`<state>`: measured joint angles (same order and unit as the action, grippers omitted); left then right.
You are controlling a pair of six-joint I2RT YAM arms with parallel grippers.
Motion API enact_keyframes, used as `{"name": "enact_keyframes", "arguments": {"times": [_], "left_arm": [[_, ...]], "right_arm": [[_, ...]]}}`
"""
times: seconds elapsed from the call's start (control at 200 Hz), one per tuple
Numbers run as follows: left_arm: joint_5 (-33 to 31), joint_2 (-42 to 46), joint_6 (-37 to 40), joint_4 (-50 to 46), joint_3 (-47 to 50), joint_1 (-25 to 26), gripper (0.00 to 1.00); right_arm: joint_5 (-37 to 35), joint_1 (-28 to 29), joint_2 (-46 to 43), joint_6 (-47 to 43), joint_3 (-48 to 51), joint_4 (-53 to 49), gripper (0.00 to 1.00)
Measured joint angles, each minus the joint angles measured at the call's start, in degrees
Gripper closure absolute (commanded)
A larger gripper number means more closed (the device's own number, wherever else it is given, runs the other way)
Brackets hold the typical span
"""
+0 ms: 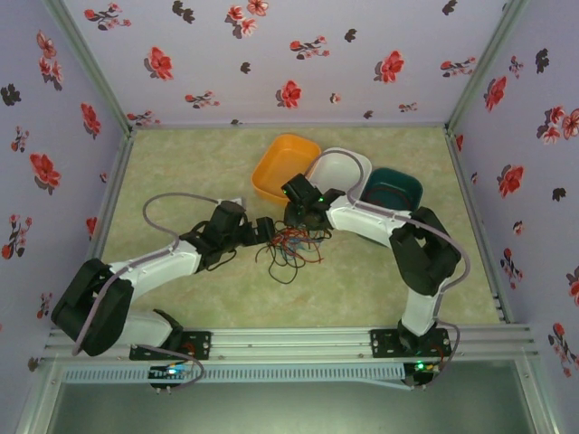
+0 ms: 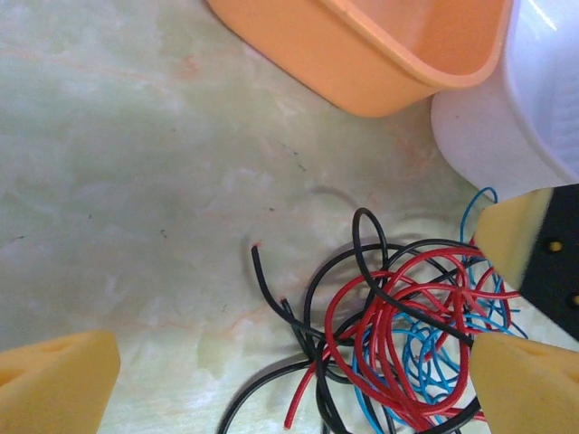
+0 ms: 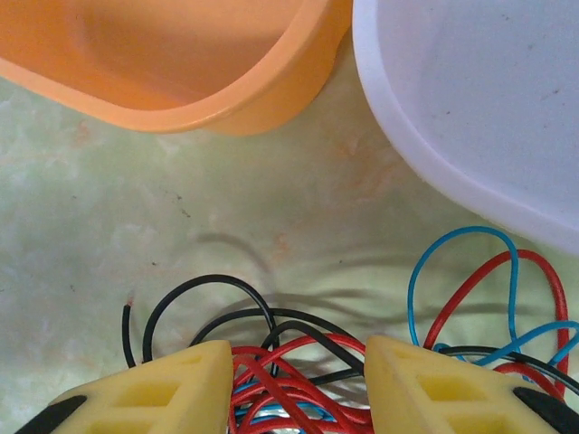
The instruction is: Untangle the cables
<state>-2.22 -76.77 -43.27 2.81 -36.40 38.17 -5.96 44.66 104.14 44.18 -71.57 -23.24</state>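
Note:
The right gripper grabs the red loops crossing over the cable heap's far side next, to untangle them from the black and blue cables.
The cables lie in one tangled heap on the table between my two grippers. In the left wrist view, red loops cross over black strands and thin blue ones. My left gripper stands wide open just left of the heap, nothing between its fingers. My right gripper hovers over the heap's far side. Its jaws stand partly open astride red, black and blue strands, not squeezing them. A blue loop lies to its right.
Three trays stand just behind the heap: orange, white and teal. The orange rim and white rim are close ahead of the right gripper. One right-gripper pad shows in the left wrist view.

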Motion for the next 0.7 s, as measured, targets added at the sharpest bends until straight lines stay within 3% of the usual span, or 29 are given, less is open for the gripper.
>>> {"name": "enact_keyframes", "arguments": {"times": [0.18,0.54,0.7], "left_arm": [[0.98,-0.15,-0.42,1.73,0.59,0.0,0.0],[2.86,-1.92,-1.42,4.52,2.1,0.0,0.06],[3.82,-2.16,-1.31,6.01,2.1,0.0,0.11]], "right_arm": [[0.92,0.0,2.34,0.92,-0.17,2.4,0.66],[2.21,0.0,4.33,1.09,-0.61,5.44,1.0],[2.86,0.15,4.15,0.85,-0.63,6.29,1.0]]}}
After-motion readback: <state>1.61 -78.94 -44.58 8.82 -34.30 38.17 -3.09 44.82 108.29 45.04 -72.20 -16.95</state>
